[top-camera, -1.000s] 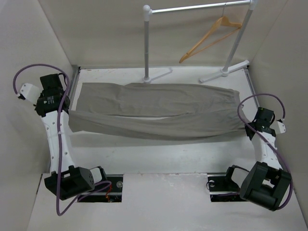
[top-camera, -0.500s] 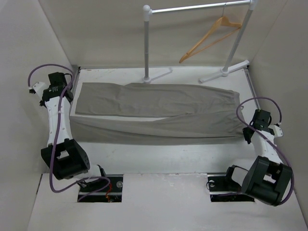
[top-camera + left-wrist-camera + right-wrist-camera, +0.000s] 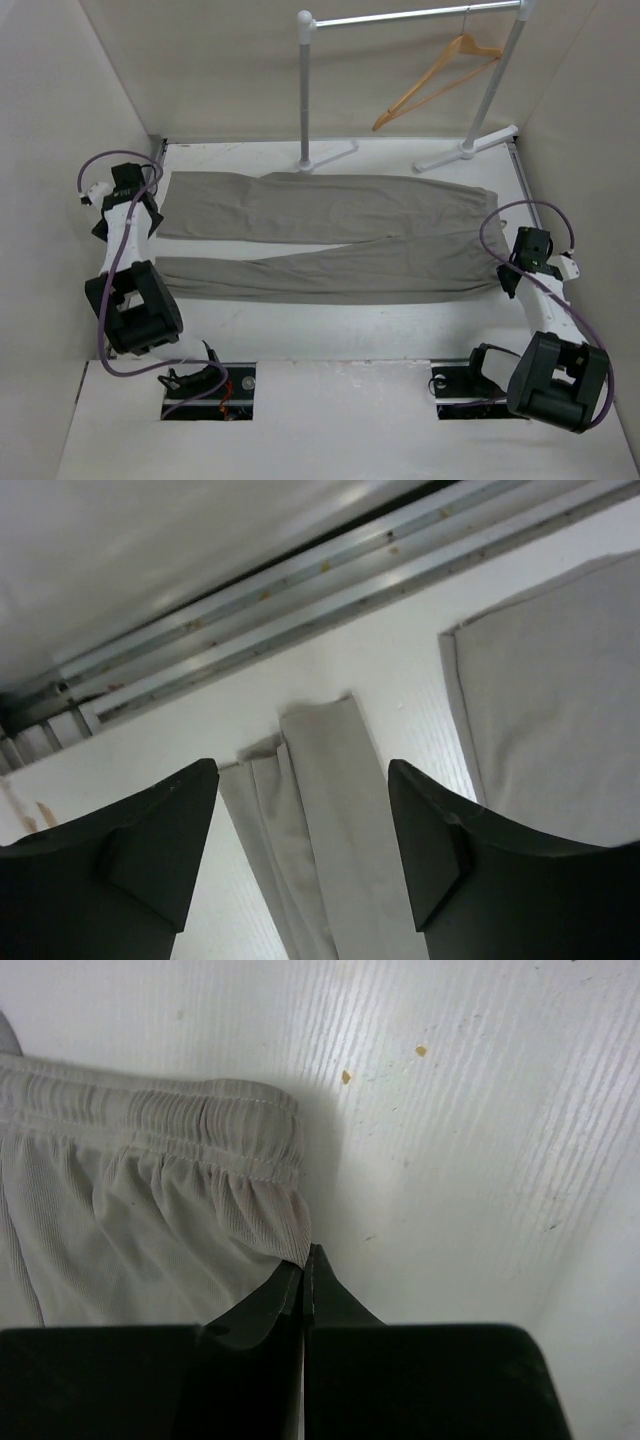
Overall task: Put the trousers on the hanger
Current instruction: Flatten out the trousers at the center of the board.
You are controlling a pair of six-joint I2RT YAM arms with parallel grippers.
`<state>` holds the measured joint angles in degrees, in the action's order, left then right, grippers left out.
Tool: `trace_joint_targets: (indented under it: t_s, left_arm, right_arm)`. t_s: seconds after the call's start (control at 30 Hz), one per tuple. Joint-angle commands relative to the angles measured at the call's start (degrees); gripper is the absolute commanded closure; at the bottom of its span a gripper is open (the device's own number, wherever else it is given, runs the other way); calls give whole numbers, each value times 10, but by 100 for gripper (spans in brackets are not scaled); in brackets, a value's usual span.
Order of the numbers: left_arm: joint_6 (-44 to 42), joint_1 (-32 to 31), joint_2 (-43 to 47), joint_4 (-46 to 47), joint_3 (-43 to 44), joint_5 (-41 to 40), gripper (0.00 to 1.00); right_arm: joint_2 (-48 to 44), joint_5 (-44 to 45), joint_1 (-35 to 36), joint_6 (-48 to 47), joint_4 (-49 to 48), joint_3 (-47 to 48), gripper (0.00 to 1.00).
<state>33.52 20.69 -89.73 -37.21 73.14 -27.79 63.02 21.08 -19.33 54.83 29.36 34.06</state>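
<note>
I should next use my left gripper to grab the folded cuff of the near leg, opposite the held waistband corner. Then I can fold the trousers [image 3: 330, 235] lengthwise for hanging.
The grey-taupe trousers [image 3: 330, 235] lie flat across the table, leg ends to the left and waistband to the right. My left gripper [image 3: 143, 215] is open just above the left leg ends. In the left wrist view a narrow folded cuff [image 3: 315, 820] lies on the table between the spread fingers [image 3: 170, 840], untouched; more cloth lies to the right. My right gripper [image 3: 512, 272] is shut on the near corner of the gathered waistband [image 3: 240, 1160], pinched at the very tips [image 3: 305, 1257]. The tan wooden hanger [image 3: 440, 78] hangs from the rail at the back right.
The white-and-silver clothes rail [image 3: 410, 16] stands at the back, its post [image 3: 305, 95] and feet [image 3: 470, 148] on the table's far edge. Walls close in on both sides. A metal strip [image 3: 330, 570] runs along the table's left edge.
My left gripper has opened and let go of the leg end. The near leg, lifted a second ago, now lies flat. Both arms have drawn slightly closer to the table's middle.
</note>
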Motion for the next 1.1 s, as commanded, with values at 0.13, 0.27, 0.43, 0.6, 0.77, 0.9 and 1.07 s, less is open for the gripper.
trace_joint_targets:
  t_s: [0.13,0.27,0.43,0.6,0.77,0.9,1.07]
  left_arm:
    - [103,28,213,12,-216,49,59]
    - [143,54,241,47,-328,122,64]
    - [152,103,222,115,-374,162,65]
    - [156,125,183,166,-378,165,65]
    - [181,126,142,218,-388,170,65]
    - [180,130,114,238,-390,172,74]
    - [179,134,101,237,-384,182,94]
  right_arm:
    - [7,13,43,5,-30,26,97]
    - [17,12,55,6,-32,28,97]
    - [15,6,55,5,-33,31,97]
    - [3,-1,54,3,-48,15,97]
    - [-4,-2,54,0,-51,1,97]
    - [-7,-3,54,-1,-51,0,97]
    - [-10,-6,55,12,-47,11,97]
